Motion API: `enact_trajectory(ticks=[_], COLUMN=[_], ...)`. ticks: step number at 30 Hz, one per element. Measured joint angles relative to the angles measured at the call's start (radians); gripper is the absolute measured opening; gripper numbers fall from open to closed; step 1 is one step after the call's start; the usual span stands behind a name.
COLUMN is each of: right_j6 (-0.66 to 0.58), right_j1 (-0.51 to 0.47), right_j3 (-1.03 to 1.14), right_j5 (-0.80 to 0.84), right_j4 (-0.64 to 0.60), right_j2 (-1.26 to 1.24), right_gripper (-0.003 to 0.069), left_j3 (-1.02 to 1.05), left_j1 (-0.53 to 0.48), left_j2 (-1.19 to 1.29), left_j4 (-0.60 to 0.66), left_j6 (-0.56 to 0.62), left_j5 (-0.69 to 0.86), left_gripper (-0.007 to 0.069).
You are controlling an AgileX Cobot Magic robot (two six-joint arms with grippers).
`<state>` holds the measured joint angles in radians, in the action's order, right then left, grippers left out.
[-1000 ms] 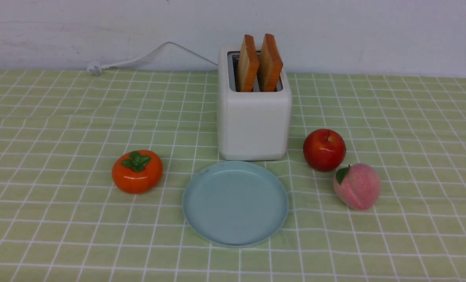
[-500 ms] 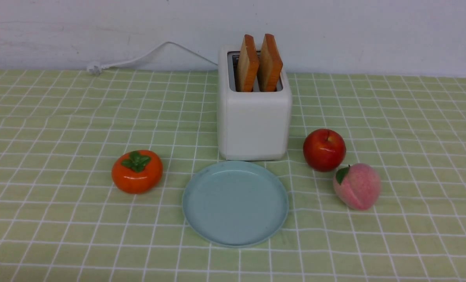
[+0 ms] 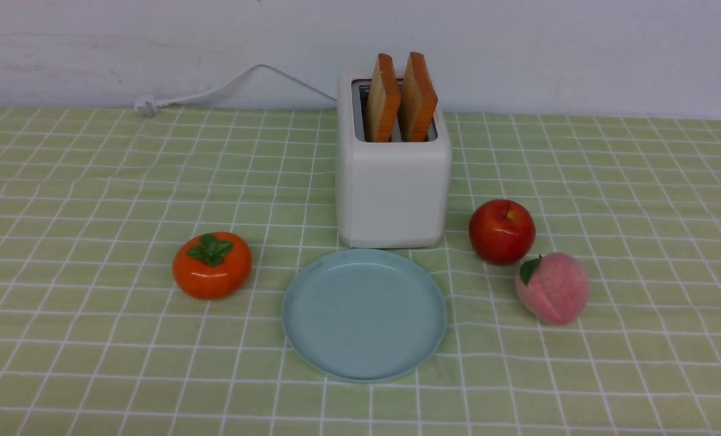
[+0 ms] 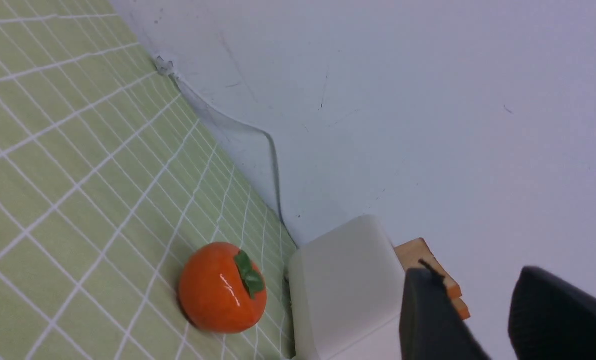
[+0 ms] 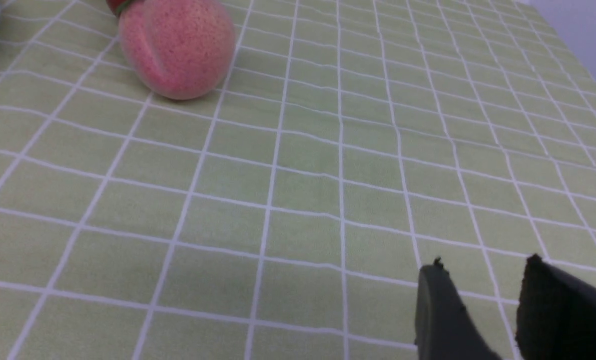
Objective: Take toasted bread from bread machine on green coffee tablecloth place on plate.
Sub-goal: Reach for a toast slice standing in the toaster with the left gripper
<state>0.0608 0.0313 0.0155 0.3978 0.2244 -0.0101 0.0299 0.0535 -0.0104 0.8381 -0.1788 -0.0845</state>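
My left gripper grabs the slice by its exposed crust edge (image 3: 424, 110) next, because the slice's lower part sits down inside the machine's slot (image 3: 416, 138).
The white bread machine (image 3: 393, 188) stands at the back middle of the green coffee tablecloth (image 3: 94, 181). Two slices of toasted bread (image 3: 383, 100) (image 3: 419, 98) stand upright in its slots. The pale blue plate (image 3: 364, 313) lies empty just in front of it. Neither gripper shows in the front view. In the left wrist view my left gripper (image 4: 473, 280) is open and empty, off to the side of the bread machine (image 4: 345, 280), with the toasted bread (image 4: 423, 252) beyond one finger. In the right wrist view my right gripper (image 5: 483, 267) is open and empty above bare cloth.
An orange persimmon (image 3: 212, 264) sits left of the plate; it also shows in the left wrist view (image 4: 221, 287). A red apple (image 3: 502, 231) and a pink peach (image 3: 553, 288) sit to the right; the peach shows in the right wrist view (image 5: 176, 47). A white power cord (image 3: 215, 91) runs along the wall.
A dark piece of the left arm showed at the front view's lower left corner half a second ago and is gone now. The objects have not moved.
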Motion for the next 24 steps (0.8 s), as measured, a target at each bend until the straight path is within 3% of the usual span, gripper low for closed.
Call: enact_trajectory(ticks=[4, 8, 10, 16, 18, 20, 24], right_j6=[-0.001, 0.008, 0.063, 0.379, 0.412, 0.471, 0.482], right_j1=[0.000, 0.000, 0.000, 0.000, 0.000, 0.000, 0.000], right_j3=[0.000, 0.003, 0.008, 0.010, 0.010, 0.010, 0.010], right_j5=[0.000, -0.022, -0.053, -0.144, -0.152, -0.180, -0.231], right_j4=[0.004, 0.019, -0.045, -0.336, -0.359, -0.391, -0.381], right_j2=[0.000, 0.000, 0.000, 0.000, 0.000, 0.000, 0.000], right_gripper=[0.0241, 0.0241, 0.0241, 0.0241, 0.0241, 0.0241, 0.0241], left_j3=[0.000, 0.000, 0.000, -0.038, -0.055, -0.113, -0.198], left_j1=[0.000, 0.000, 0.000, 0.000, 0.000, 0.000, 0.000], left_j2=[0.000, 0.000, 0.000, 0.000, 0.000, 0.000, 0.045], left_j4=[0.004, 0.005, 0.003, -0.033, -0.045, -0.075, -0.088], left_j6=[0.000, 0.000, 0.000, 0.057, 0.082, 0.179, 0.275], left_j5=[0.006, 0.042, 0.059, 0.128, 0.142, 0.193, 0.266], left_gripper=[0.0176, 0.0039, -0.0013, -0.0013, -0.0013, -0.0013, -0.0013])
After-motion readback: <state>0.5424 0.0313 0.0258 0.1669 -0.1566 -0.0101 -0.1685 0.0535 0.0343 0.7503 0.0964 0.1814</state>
